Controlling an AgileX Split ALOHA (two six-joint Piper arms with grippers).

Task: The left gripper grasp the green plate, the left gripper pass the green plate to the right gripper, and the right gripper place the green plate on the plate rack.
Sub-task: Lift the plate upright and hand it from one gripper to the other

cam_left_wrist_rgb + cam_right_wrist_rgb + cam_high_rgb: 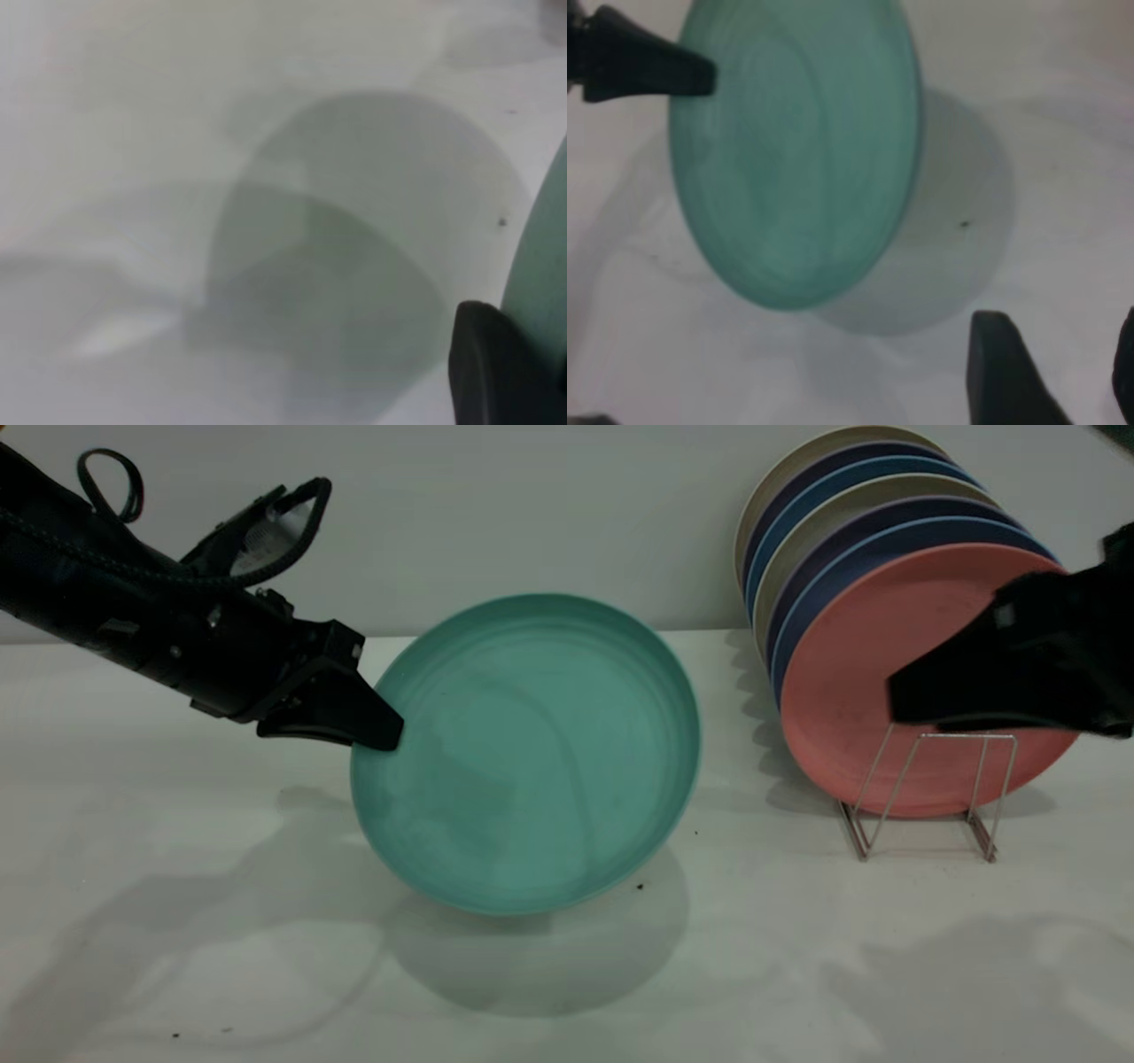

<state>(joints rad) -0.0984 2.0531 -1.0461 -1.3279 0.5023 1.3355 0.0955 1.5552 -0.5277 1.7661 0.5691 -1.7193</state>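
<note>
My right gripper grabs the green plate's free rim next, to set the plate on the plate rack.
The green plate is tilted up on edge over the middle of the table, its face toward the exterior camera, with its shadow on the table below. My left gripper is shut on the plate's left rim. In the left wrist view one of its fingers lies against the plate's edge. My right gripper is open and empty, hanging in front of the plate rack and well apart from the green plate. The right wrist view shows its own spread fingers, the plate and the left gripper.
The rack holds several upright plates: a salmon-pink plate in front, blue and beige plates behind. A pale wall closes the back. White table lies in front of and between the arms.
</note>
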